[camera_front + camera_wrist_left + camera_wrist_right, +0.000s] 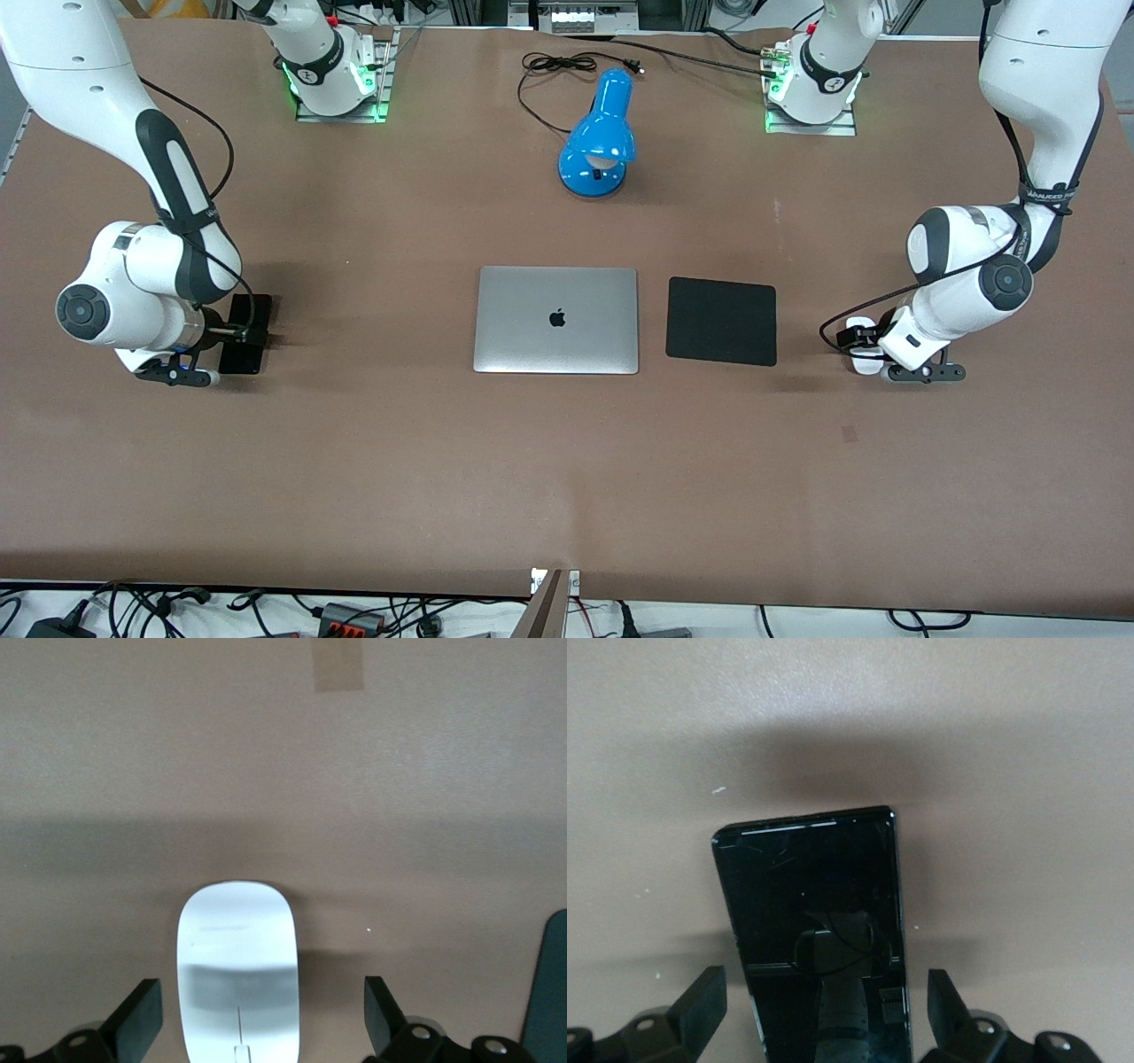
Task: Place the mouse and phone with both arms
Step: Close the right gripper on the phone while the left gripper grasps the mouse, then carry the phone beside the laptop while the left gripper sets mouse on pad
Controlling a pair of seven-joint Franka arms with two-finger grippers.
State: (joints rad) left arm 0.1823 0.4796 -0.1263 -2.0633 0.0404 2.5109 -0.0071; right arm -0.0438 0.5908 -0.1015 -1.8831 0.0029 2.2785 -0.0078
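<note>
My right gripper takes hold of the black phone by its long side edges next, to place it beside the silver laptop.
The white mouse lies on the table toward the left arm's end, beside the black mouse pad. My left gripper is low over it. In the left wrist view the mouse sits between the fingers of the left gripper, which are open, with a gap on each side. The black phone lies toward the right arm's end. My right gripper is low over it. In the right wrist view the phone lies between the open fingers of the right gripper, which do not touch it.
A closed silver laptop lies mid-table with the black mouse pad beside it; the pad's edge shows in the left wrist view. A blue desk lamp and its cable lie farther from the front camera.
</note>
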